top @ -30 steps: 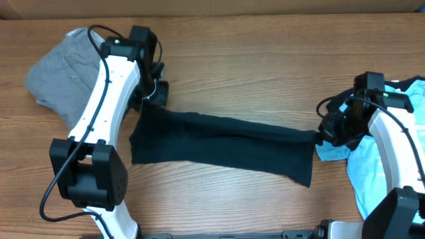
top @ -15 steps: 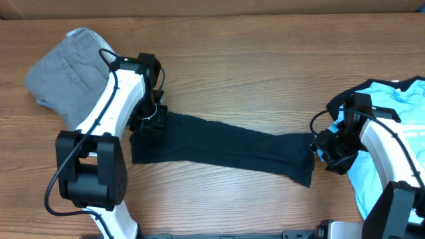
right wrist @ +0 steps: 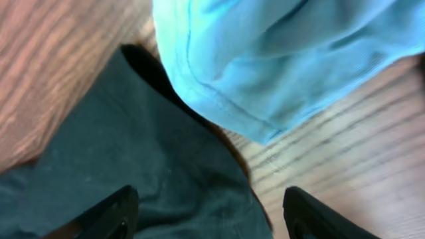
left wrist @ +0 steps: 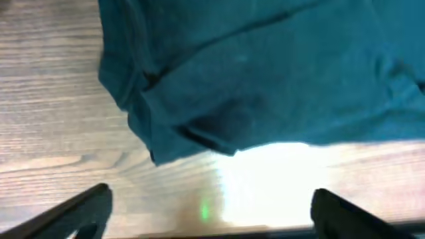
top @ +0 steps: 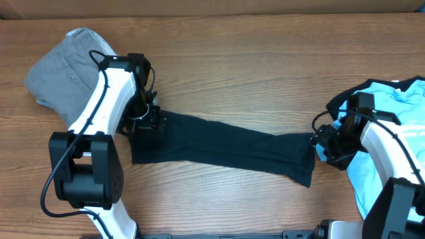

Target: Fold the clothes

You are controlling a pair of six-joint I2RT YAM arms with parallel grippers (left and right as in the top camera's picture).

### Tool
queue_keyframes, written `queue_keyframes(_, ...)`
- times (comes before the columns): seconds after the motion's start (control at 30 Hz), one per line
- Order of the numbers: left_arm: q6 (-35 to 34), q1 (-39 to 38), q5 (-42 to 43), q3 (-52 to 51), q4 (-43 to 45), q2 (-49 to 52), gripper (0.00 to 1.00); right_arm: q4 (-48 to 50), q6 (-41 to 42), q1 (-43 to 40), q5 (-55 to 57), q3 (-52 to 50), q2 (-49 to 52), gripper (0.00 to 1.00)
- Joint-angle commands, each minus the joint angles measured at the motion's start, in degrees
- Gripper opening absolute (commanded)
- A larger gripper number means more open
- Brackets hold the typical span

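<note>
My right gripper grabs the black T-shirt's end beside the light-blue T-shirt next, to fold the black T-shirt inward over itself.
The black T-shirt (top: 226, 146) lies folded into a long band across the middle of the table. My left gripper (top: 147, 123) hovers over its left end, open. In the left wrist view the shirt's corner (left wrist: 199, 99) lies just beyond the spread fingertips (left wrist: 86, 209), with bare wood between them. My right gripper (top: 323, 142) is at the band's right end, open. In the right wrist view the black cloth (right wrist: 133, 166) lies loose under the parted fingers (right wrist: 109, 212), beside the hem of the light-blue T-shirt (right wrist: 285, 60).
A grey garment (top: 63, 73) lies bunched at the back left, behind the left arm. The light-blue T-shirt (top: 392, 126) is spread at the right edge under the right arm. Bare wooden table (top: 265, 66) shows behind and in front of the band.
Both grippers have opened and let go of the black T-shirt's ends. The left gripper has come forward over the left end, and the band has settled flat on the table.
</note>
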Motion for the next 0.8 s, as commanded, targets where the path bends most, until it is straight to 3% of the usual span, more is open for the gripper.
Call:
queue_keyframes(0.0,3.5,0.3,2.5,5.2,-1.5,-2.3,1.0,2.4,0.0,-0.3,-1.7,-3.6,0.6,0.76)
queue_keyframes(0.2,5.4,0.3,8.2,11.1,-3.0,-5.4,1.0,9.4,0.0,-0.3,-6.3,-9.9,0.6,0.78)
queue_keyframes(0.33,5.9,0.3,12.0,12.9,-2.8,-8.7,1.0,16.0,0.0,-0.1,-11.3,-13.7,0.6,0.7)
queue_keyframes(0.43,5.9,0.3,11.9,13.2,-2.7,-11.6,1.0,18.3,0.0,-0.1,-12.2,-15.6,0.6,0.43)
queue_keyframes(0.53,6.1,0.3,11.3,13.2,-3.3,-14.1,1.0,17.2,-0.2,-0.1,-12.2,-15.4,0.5,0.04)
queue_keyframes(0.77,6.1,0.6,9.3,13.2,-3.7,-18.7,1.0,9.2,-1.9,-0.6,-9.3,-8.0,-3.2,0.04)
